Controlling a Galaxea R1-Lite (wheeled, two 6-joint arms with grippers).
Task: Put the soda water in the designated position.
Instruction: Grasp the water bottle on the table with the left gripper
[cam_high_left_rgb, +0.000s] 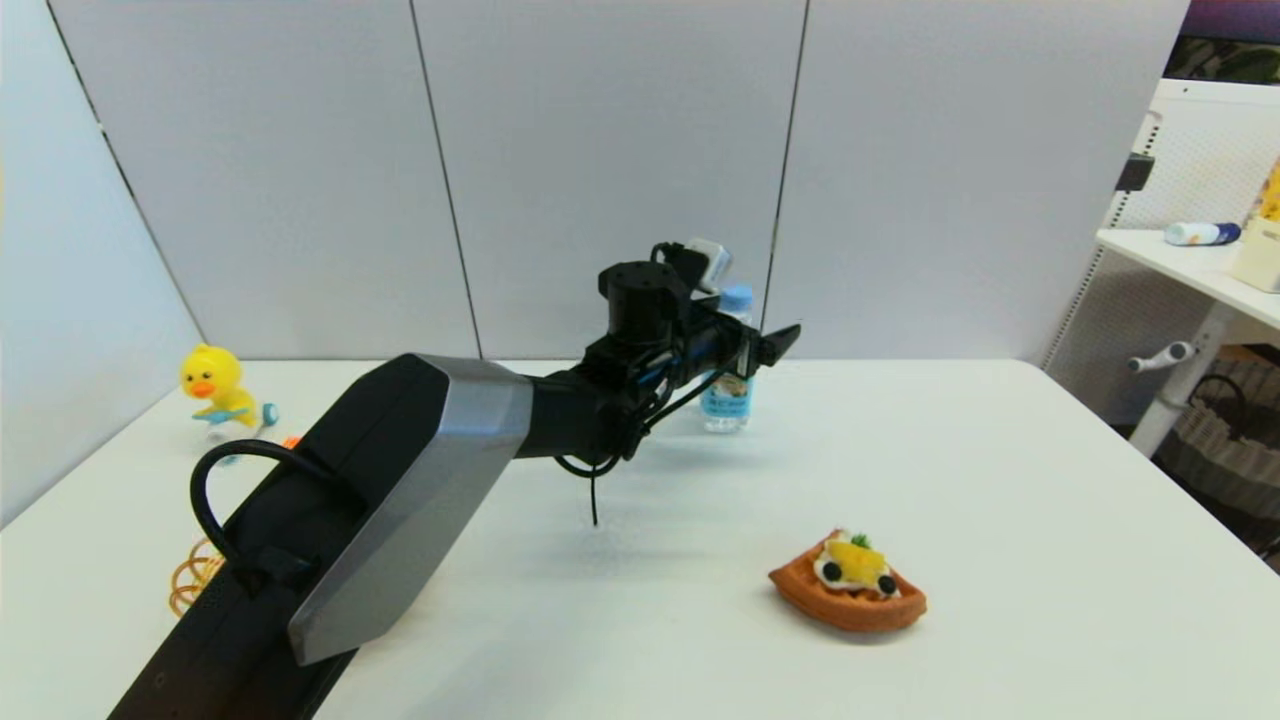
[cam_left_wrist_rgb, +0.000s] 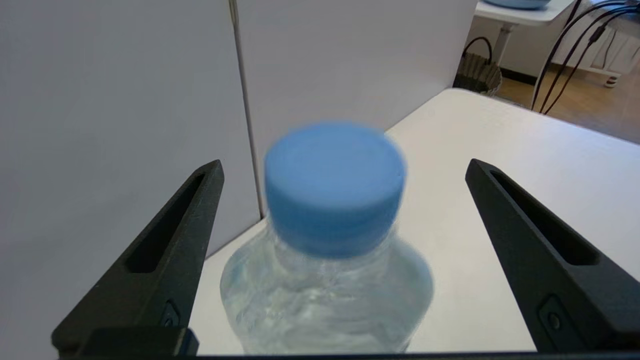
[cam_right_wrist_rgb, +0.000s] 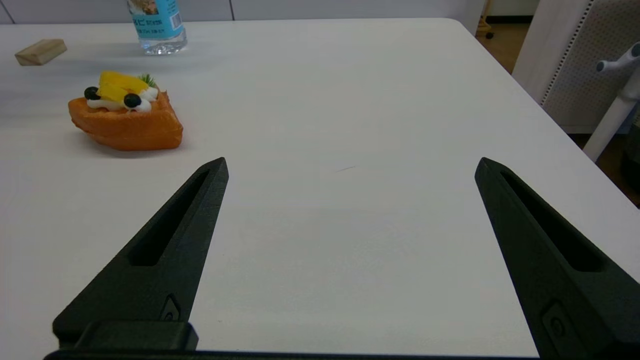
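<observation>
My left gripper's fingers are too high for the clear bottle in the left wrist view, so I should lower them about 5 cm before closing on it.
The soda water, a small clear bottle with a light-blue cap and blue label, stands upright near the table's far edge by the back panels. My left gripper reaches out to it at cap height, open. In the left wrist view the blue cap sits between the two spread fingers, with a gap on each side. The bottle's lower part also shows in the right wrist view. My right gripper hangs open over bare table at the near right, out of the head view.
A toy waffle slice with fruit lies front right of centre. A yellow duck toy stands at the far left, a wicker basket nearer. A small wooden block lies beside the bottle. A side table stands at the right.
</observation>
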